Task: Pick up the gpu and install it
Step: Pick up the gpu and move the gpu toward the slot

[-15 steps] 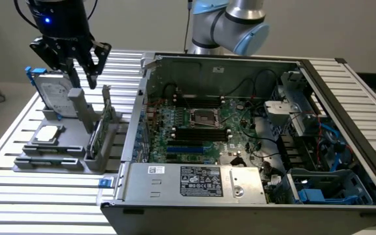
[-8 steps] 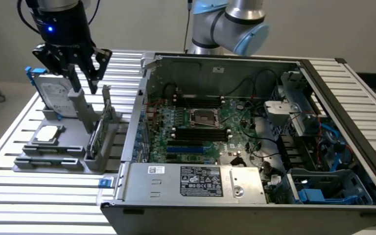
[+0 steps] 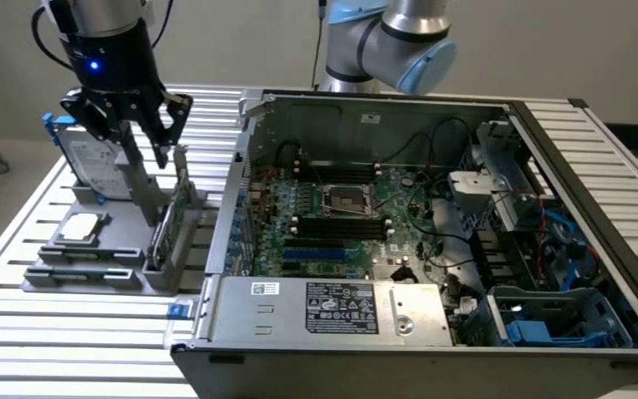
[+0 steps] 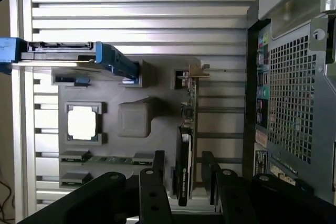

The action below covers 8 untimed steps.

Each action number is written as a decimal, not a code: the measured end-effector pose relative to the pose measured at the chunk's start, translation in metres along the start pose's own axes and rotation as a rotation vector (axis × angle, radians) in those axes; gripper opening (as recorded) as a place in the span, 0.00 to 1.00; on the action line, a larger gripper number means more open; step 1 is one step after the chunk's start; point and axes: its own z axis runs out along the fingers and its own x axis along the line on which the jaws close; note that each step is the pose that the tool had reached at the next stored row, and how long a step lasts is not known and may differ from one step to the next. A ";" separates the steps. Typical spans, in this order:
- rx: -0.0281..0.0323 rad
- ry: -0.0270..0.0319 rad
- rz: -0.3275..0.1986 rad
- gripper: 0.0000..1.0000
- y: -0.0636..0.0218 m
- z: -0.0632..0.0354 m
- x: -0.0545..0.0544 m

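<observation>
The GPU is standing on its edge, and its flat board and shroud [image 4: 184,145] face opposite ways. So my gripper will pinch the GPU across its shroud end [image 4: 184,182] next.
The gpu [image 3: 170,218] stands on its edge in a slot of the grey holder [image 3: 84,273], its silver bracket end toward the back. From the wrist I look down on its thin green board and black shroud [image 4: 184,145]. My gripper [image 3: 149,155] hangs just above the card's top edge. It is open, and its two black fingers [image 4: 157,174] straddle the card's near end with a gap on each side. The gripper [image 4: 184,162] holds nothing.
On the same holder [image 4: 134,80] a silver hard drive in a blue frame [image 3: 84,158] stands upright and a square silver chip [image 4: 83,123] lies flat. The open computer case [image 3: 618,249] lies at the exterior view's right, with its motherboard [image 3: 341,220] exposed and blue slots [image 3: 321,249].
</observation>
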 end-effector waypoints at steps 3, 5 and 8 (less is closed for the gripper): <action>0.0011 0.0010 -0.026 0.42 -0.0004 0.0055 0.000; 0.0019 0.0016 -0.042 0.42 -0.0006 0.0090 0.000; 0.0028 0.0025 -0.063 0.42 -0.0014 0.0144 -0.001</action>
